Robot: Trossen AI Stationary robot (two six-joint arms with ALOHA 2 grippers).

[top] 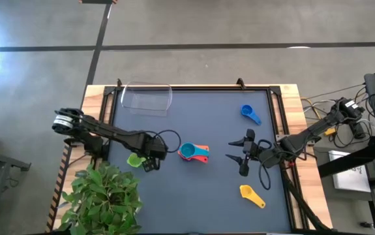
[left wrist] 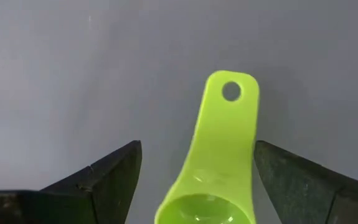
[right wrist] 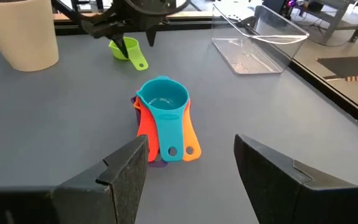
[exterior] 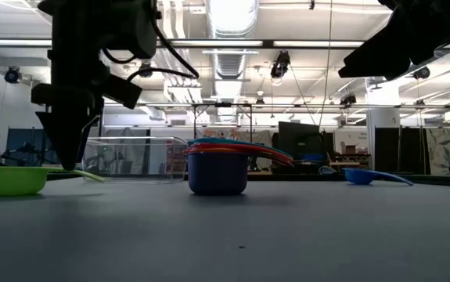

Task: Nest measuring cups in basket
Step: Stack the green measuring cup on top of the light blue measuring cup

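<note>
The green cup will go into the teal cup, so my left gripper should next pick it up by its flat handle [left wrist: 224,140].
A green measuring cup [top: 135,160] sits upright on the table near the left edge. My left gripper [top: 150,161] is open, low over the cup's handle [left wrist: 225,124], one finger on each side; one of them stands very close to the handle's edge. A nested stack [top: 192,152], teal on top of orange, red and purple, stands at mid-table [right wrist: 163,106]. A blue cup [top: 249,114] lies far right and a yellow cup [top: 251,194] near right. The clear basket [top: 147,98] stands at the far edge. My right gripper [top: 241,156] is open, right of the stack.
A potted plant [top: 102,196] stands at the near left corner, close in front of my left arm; its cream pot [right wrist: 20,31] shows in the right wrist view. A raised black rail [top: 194,88] frames the dark table mat. Bare mat lies between the stack and the basket.
</note>
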